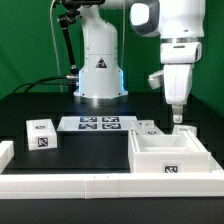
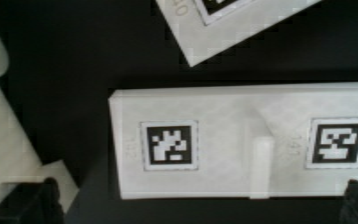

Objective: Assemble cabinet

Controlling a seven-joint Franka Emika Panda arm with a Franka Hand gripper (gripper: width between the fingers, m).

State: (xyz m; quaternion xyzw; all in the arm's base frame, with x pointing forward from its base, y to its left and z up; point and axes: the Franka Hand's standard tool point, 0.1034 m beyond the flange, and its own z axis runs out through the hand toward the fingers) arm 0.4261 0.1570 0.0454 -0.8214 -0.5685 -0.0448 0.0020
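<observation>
It isn't time to close on the cabinet part's white ridge (image 2: 261,160) yet: my fingers are above it in the wrist view, so my gripper should first go lower.
The cabinet box (image 1: 170,155), an open white frame with a tag on its front, stands at the exterior view's front right. A flat white cabinet part (image 1: 150,128) with two tags and a ridge between them lies just behind the box; in the wrist view it (image 2: 247,140) fills the middle. My gripper (image 1: 177,119) hangs above the table beside that part, behind the box. In the wrist view my gripper (image 2: 194,205) is open, its dark fingertips (image 2: 34,200) wide apart with nothing between them. A small white tagged block (image 1: 42,133) lies at the left.
The marker board (image 1: 98,123) lies in front of the robot base; another cabinet part's corner (image 2: 229,20) shows in the wrist view. A low white border rail (image 1: 100,186) runs along the front and left. A white rounded edge (image 2: 5,110) shows beside the part.
</observation>
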